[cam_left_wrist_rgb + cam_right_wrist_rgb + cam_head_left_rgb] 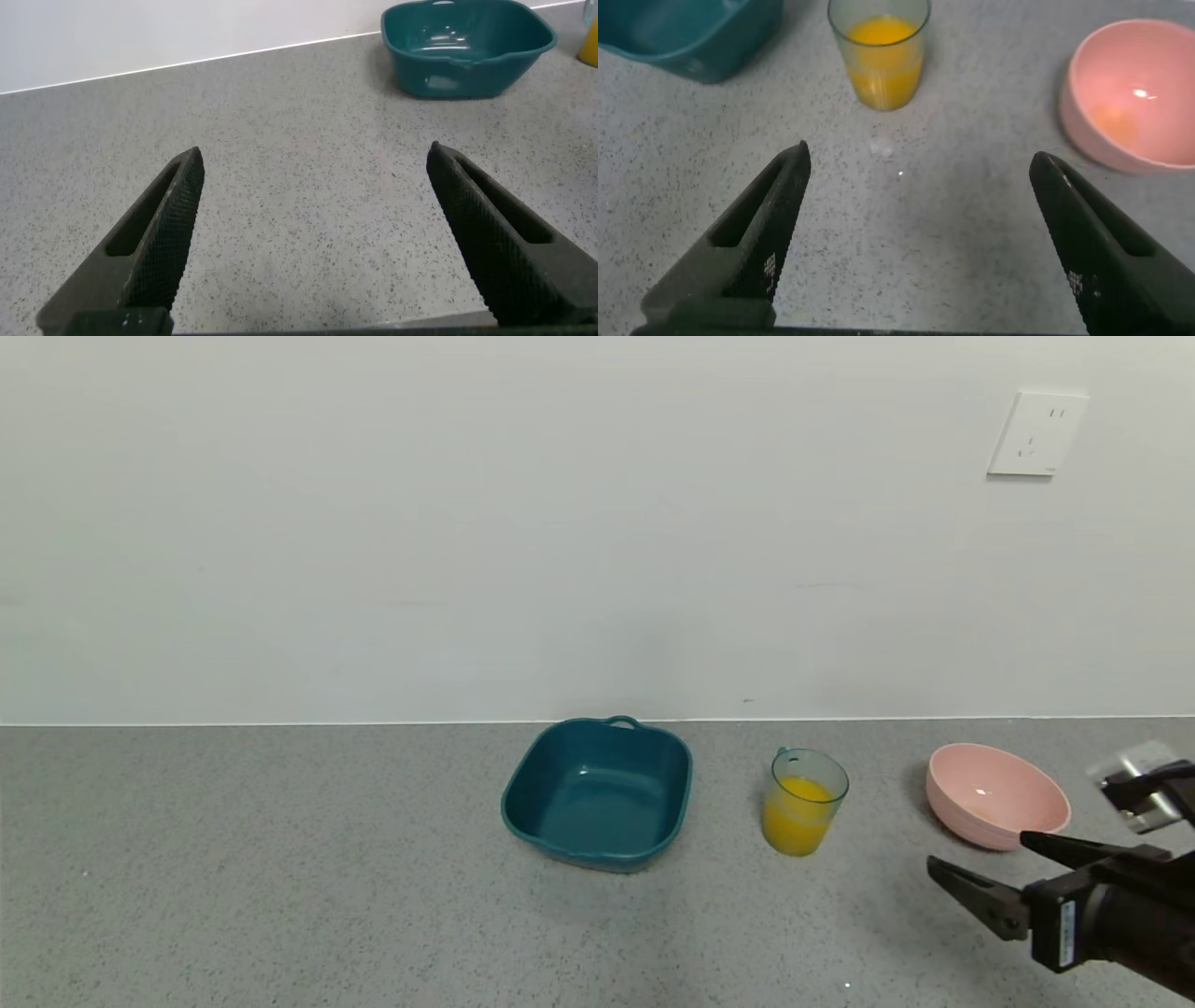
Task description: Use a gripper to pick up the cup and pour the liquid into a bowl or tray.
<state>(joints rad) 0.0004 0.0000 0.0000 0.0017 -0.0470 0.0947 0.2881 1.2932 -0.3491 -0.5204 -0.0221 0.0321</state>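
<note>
The open cup has loose orange liquid in it, so the robot's right gripper should next grab the cup around its body below the rim (pixel 798 816) and keep it upright.
The translucent cup (pixel 805 801) stands upright on the grey counter, about half full of orange liquid (pixel 795 819). The pale pink bowl (pixel 996 794) sits to its right, apart from it. My right gripper (pixel 976 857) is open and empty at the lower right, in front of the bowl and to the right of the cup. In the right wrist view the cup (pixel 879 51) and the bowl (pixel 1133 93) lie beyond the open gripper (pixel 918 163). My left gripper (pixel 313 161) is open and empty over bare counter, out of the head view.
A dark teal square tray (pixel 599 791) with a handle stands left of the cup; it also shows in the left wrist view (pixel 465 45). A white wall with a socket (pixel 1036 433) backs the counter. The counter (pixel 280 877) stretches left.
</note>
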